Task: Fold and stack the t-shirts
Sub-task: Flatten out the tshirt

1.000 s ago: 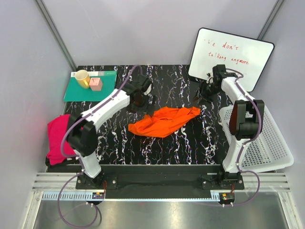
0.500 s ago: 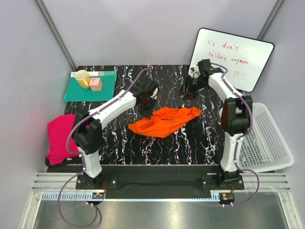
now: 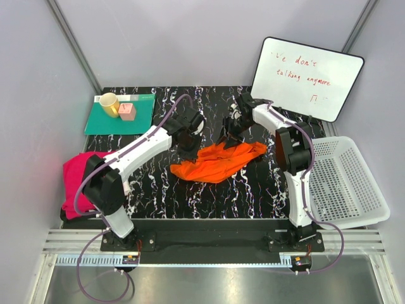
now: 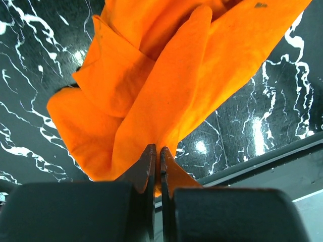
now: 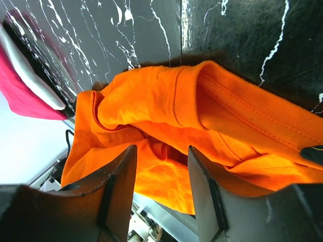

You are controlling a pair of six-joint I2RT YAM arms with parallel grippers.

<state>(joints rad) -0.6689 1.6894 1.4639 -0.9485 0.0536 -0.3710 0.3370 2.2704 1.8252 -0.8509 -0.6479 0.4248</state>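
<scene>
My right gripper is next going to grab the orange t-shirt by its back edge, beside the seamed piece of cloth, to spread it.
A crumpled orange t-shirt [image 3: 218, 161] lies mid-table. My left gripper [image 3: 188, 149] is at its back left edge, shut on a pinch of the orange cloth [image 4: 166, 91]; in the left wrist view the jaws meet at the left gripper [image 4: 157, 151] with cloth drawn up between them. My right gripper [image 3: 231, 136] hovers open over the shirt's back edge. Its fingers [image 5: 123, 171] stand apart over the orange folds [image 5: 202, 111], and the right gripper [image 5: 161, 151] clamps nothing. The pink t-shirt [image 3: 79, 183] lies bunched at the table's left edge, also visible as the pink t-shirt [image 5: 20, 85].
A teal mat [image 3: 142, 117] at the back left carries a yellow mug [image 3: 109, 103] and a small pink block [image 3: 127, 111]. A whiteboard [image 3: 307, 76] leans at the back right. A white perforated basket [image 3: 348, 183] hangs off the table's right side.
My left gripper moved onto the orange shirt's back left edge and shut on the cloth. My right arm swung left from the whiteboard to the shirt's back edge.
</scene>
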